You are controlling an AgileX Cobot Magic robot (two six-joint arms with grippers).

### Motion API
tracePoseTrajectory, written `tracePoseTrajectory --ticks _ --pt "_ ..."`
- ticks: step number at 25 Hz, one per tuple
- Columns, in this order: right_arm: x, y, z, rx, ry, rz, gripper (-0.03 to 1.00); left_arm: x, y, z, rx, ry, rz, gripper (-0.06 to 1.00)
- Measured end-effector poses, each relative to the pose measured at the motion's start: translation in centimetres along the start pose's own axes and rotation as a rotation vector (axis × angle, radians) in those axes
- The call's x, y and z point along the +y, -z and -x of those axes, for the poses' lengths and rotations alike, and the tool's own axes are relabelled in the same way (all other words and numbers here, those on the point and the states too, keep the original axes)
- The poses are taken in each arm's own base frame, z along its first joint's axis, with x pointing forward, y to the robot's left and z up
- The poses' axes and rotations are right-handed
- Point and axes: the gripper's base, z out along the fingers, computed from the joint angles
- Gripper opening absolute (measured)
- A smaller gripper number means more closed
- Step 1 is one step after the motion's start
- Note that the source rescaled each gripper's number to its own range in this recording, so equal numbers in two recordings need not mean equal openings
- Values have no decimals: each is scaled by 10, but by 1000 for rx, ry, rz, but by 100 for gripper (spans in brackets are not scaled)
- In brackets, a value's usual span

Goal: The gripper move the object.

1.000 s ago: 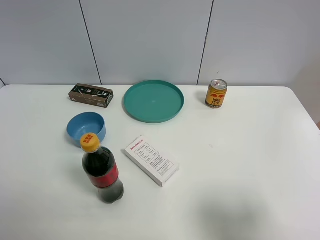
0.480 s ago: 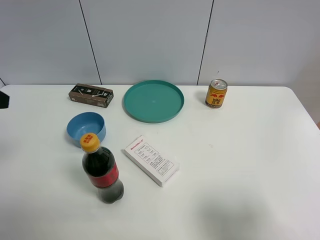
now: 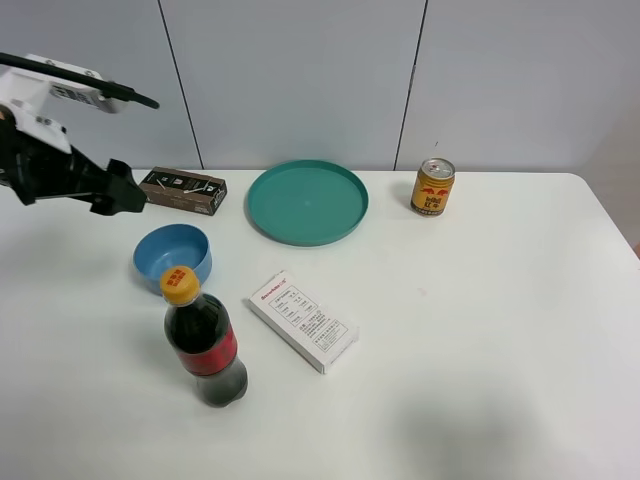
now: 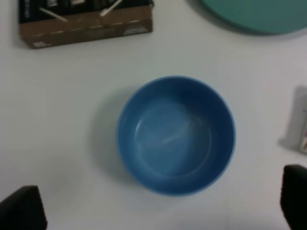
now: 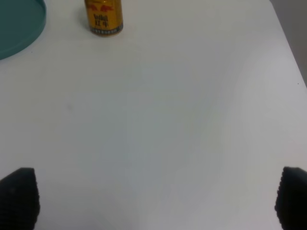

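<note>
The left gripper grips the bowl by its rim (image 3: 138, 252) next and moves the light-blue bowl onto the teal-green plate (image 3: 307, 203).
The small round light-blue bowl (image 3: 172, 255) stands upright and empty on the white table, left of centre. In the left wrist view the bowl (image 4: 176, 134) lies straight below the camera. My left gripper (image 3: 118, 193) hovers above the table, a little behind and left of the bowl, near the dark box. Its jaws (image 4: 158, 208) are wide apart and empty, and touch nothing. My right gripper (image 5: 154, 199) is open and empty over bare table; it does not show in the exterior view.
A teal-green plate (image 3: 307, 201) lies at the back centre. A dark box (image 3: 182, 190) lies behind the bowl. A cola bottle (image 3: 205, 340) stands just in front of the bowl. A white box (image 3: 302, 320) lies to its right. A golden can (image 3: 432, 186) stands at the back right.
The left arm has come into the exterior view from the left edge and now hangs near the bowl. The objects on the table have not moved.
</note>
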Motion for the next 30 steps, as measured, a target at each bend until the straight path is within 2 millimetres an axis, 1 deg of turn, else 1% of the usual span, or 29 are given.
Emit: tracePoseTrajectory --ticks 3,7,11,15,18,24,30 --pt "0 0 0 0 0 0 100 0 -26 0 21 -5 -3 100" --pt "0 0 0 0 0 0 100 2 -58 -4 68 -1 -3 100" --pt "0 0 0 0 0 0 100 5 -86 -9 81 -2 6 100" --pt "0 0 0 0 0 0 100 6 -109 -16 113 -7 11 100" --pt "0 0 0 0 0 0 100 9 -123 -19 107 -35 28 100" --pt "0 0 0 0 0 0 100 10 -142 -24 103 -46 38 100" --pt "0 0 0 0 0 0 100 11 -163 -35 132 -64 39 100"
